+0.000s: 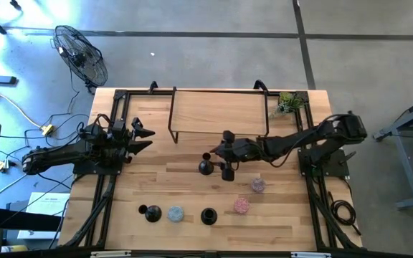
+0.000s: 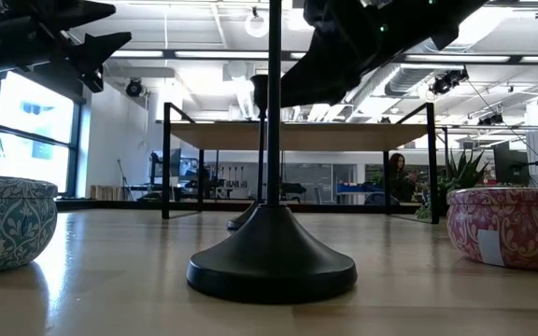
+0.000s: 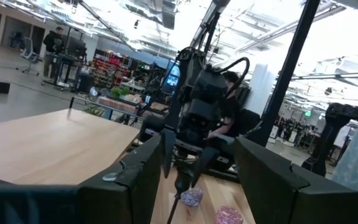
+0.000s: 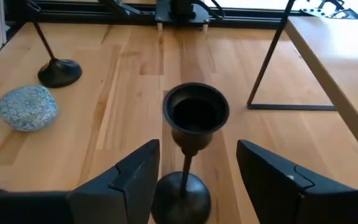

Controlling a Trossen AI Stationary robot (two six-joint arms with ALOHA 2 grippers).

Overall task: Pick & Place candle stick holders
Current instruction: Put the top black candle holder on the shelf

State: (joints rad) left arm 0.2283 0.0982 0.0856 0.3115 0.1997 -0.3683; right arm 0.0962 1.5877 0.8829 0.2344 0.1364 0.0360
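The candlestick holder in the middle of the table needs to go on the wooden shelf (image 4: 334, 56), so my right gripper needs to grip the holder by its cup (image 4: 196, 112) next.
Three black candlestick holders stand upright on their round bases. One (image 1: 205, 167) is at mid-table; its cup (image 4: 196, 115) and stem stand between the fingers of my open right gripper (image 1: 212, 155), which does not touch it. Another (image 1: 208, 215) stands near the front edge and fills the low view (image 2: 271, 252). The third (image 1: 149, 212) stands front left and also shows in the right wrist view (image 4: 58, 70). My left gripper (image 1: 146, 138) is open and empty, above the table's left side.
A wooden riser shelf on black legs (image 1: 221, 111) stands at the back, with a small plant (image 1: 289, 104) at its right. A blue tin (image 1: 176, 213), a pink tin (image 1: 241, 206) and a purple tin (image 1: 257, 185) lie among the holders.
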